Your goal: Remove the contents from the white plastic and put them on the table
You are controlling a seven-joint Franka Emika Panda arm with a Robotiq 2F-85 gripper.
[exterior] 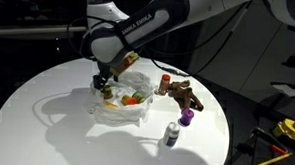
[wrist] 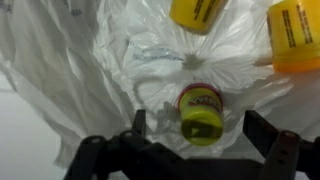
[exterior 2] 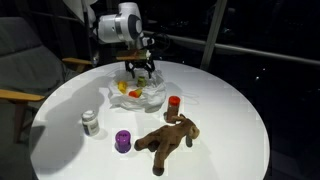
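My fingertips are level with the tub's lid at both sides, so it is now time for my gripper to close on the yellow-lidded tub (wrist: 201, 110).
The white plastic (exterior: 114, 113) (exterior 2: 150, 99) lies crumpled on the round white table (exterior: 45, 128) (exterior 2: 235, 110) with yellow, orange and green toys still in it. My gripper (exterior: 107, 88) (exterior 2: 138, 72) hangs open just above it. In the wrist view the gripper (wrist: 200, 126) straddles a small yellow-lidded tub (wrist: 201, 110) lying on the white plastic (wrist: 60, 60), with gaps on both sides. Two more yellow items (wrist: 197, 12) (wrist: 295, 38) lie further in. Out on the table lie a brown plush animal (exterior: 187, 94) (exterior 2: 168, 140), a purple item (exterior: 187, 116) (exterior 2: 123, 141), a red-capped item (exterior: 164, 83) (exterior 2: 173, 102) and a small white jar (exterior: 171, 134) (exterior 2: 90, 123).
A chair (exterior 2: 20, 60) stands beside the table. Yellow and red tools (exterior: 285, 134) lie on the floor beyond the table edge. The surroundings are dark.
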